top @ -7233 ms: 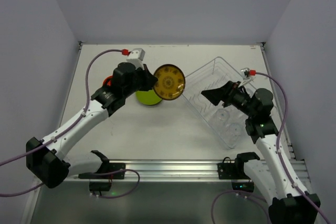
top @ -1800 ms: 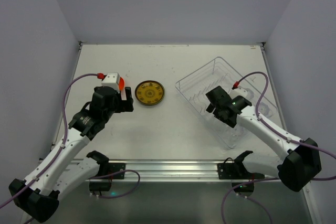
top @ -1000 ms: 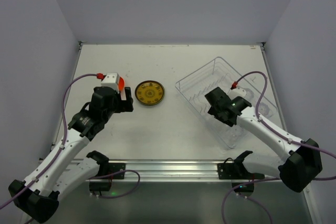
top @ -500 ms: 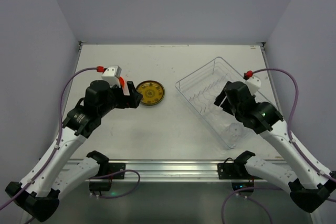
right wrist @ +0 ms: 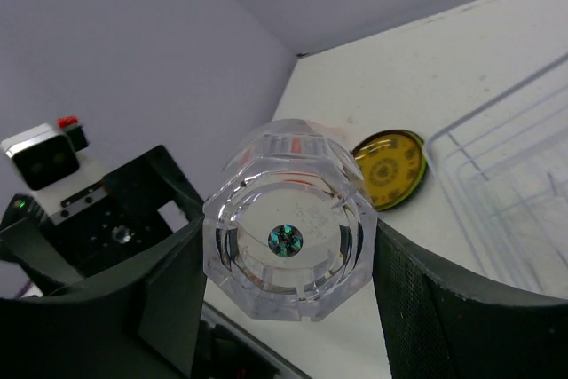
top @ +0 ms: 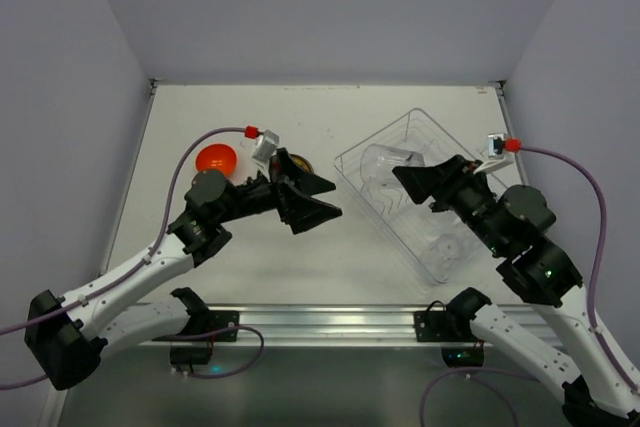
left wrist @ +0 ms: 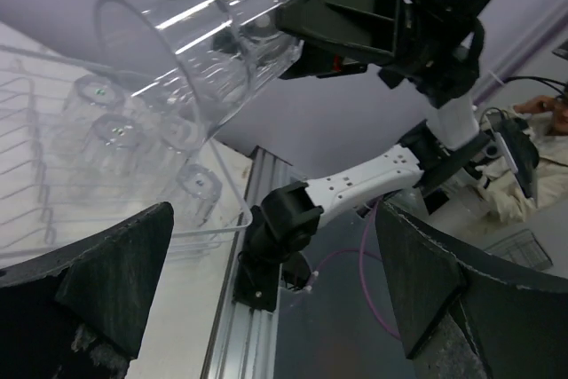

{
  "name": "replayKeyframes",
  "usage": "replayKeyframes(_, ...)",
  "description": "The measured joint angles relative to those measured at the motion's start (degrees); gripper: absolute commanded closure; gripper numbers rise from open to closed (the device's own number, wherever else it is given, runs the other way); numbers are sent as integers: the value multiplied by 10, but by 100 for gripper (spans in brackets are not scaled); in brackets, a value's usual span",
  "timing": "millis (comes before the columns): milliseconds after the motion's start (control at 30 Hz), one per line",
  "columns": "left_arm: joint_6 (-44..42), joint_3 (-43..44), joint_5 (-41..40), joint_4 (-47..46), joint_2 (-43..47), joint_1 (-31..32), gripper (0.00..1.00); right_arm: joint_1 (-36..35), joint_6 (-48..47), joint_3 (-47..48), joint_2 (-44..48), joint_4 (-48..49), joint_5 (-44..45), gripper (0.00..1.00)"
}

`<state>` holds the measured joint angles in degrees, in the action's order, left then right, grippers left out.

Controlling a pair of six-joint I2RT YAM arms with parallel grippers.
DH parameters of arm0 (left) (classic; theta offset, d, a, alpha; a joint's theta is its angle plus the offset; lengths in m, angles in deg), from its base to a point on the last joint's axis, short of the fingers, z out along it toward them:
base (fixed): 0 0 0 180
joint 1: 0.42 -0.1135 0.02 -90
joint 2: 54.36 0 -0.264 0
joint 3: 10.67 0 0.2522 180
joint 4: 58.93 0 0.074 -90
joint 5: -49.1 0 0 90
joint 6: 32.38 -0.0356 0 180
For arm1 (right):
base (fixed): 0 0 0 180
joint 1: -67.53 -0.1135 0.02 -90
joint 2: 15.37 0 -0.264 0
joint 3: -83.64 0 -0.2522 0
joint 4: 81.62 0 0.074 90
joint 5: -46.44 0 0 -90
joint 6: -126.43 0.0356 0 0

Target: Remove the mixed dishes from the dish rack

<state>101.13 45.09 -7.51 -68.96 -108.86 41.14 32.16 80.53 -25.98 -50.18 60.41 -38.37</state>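
I will grab the clear plastic cup [top: 383, 169] by its open rim with my left gripper next. The cup's base stays free, so I can set the cup upright on the tabletop.
My right gripper [top: 402, 175] is shut on a clear plastic cup [top: 383, 169], held on its side above the left end of the dish rack [top: 436, 267]. In the right wrist view the cup's base [right wrist: 288, 241] sits between both fingers [right wrist: 426, 299]. My left gripper [top: 312, 203] is open and empty, pointing right toward the cup [left wrist: 191, 42], a short way from it. More clear cups [left wrist: 111, 130] stand in the rack [left wrist: 232, 228]. The orange bowl [top: 216, 159] rests on the table at the left. The olive-yellow patterned plate [right wrist: 390, 169] lies flat, mostly hidden behind my left wrist in the top view.
The rack's wire plate holder [top: 385, 197] shows in its left half. An aluminium rail [top: 320, 322] runs along the near table edge. Grey walls close in the left, back and right sides.
My right gripper has lifted a clear cup out of the rack and turned it toward the left. My left gripper has swung right toward it, uncovering the orange bowl.
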Motion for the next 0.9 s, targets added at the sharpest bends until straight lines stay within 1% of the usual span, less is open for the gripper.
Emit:
replayKeyframes(133, -1, 21, 23, -64, -42, 46, 0, 0, 2, -24, -3, 87, -91, 100)
replayKeyframes(200, 0, 36, 28, -87, -58, 53, 3, 0, 2, -28, -13, 122, -134, 100)
replayKeyframes(233, 0, 42, 30, -97, -64, 55, 6, 0, 2, -32, -17, 142, -155, 100)
replayKeyframes(300, 2, 48, 32, -117, -71, 57, 10, 0, 2, -40, -19, 172, -188, 100)
replayKeyframes(367, 6, 49, 36, -136, -75, 59, 24, 0, 2, -52, -19, 198, -217, 100)
replayKeyframes(400, 10, 49, 40, -146, -76, 60, 32, 0, 1, -56, -19, 206, -227, 100)
replayKeyframes(433, 14, 48, 43, -158, -76, 62, 56, -1, 0, -59, -19, 212, -234, 100)
replayKeyframes(500, 22, 48, 48, -180, -76, 64, 78, -2, -1, -64, -18, 225, -249, 100)
replayKeyframes(533, 23, 46, 49, -186, -76, 64, 98, -4, 0, -65, -18, 235, -257, 100)
replayKeyframes(567, 26, 45, 49, -190, -77, 65, 100, -4, -2, -65, -17, 244, -262, 100)
replayKeyframes(633, 27, 44, 52, -204, -75, 69, 100, -5, -7, -65, -17, 256, -274, 100)
replayKeyframes(667, 25, 44, 51, -205, -73, 70, 100, -5, -10, -65, -18, 261, -275, 95)
replayKeyframes(700, 19, 44, 47, -198, -70, 70, 100, -5, -12, -65, -21, 265, -275, 77)
replayKeyframes(733, 12, 45, 40, -186, -67, 70, 100, -5, -15, -65, -23, 266, -277, 3)
replayKeyframes(800, -28, 69, 4, -98, -54, 70, 100, -5, -30, -64, -32, 257, -264, 1)
replayKeyframes(833, -59, 99, -50, -7, -46, 74, 100, -5, -42, -57, -38, 231, -238, 1)
replayKeyframes(867, -79, 121, -96, 54, -45, 75, 100, -5, -52, -51, -43, 210, -215, 1)
replayKeyframes(900, -99, 154, -166, 138, -47, 73, 100, -7, -64, -39, -52, 173, -166, 1)
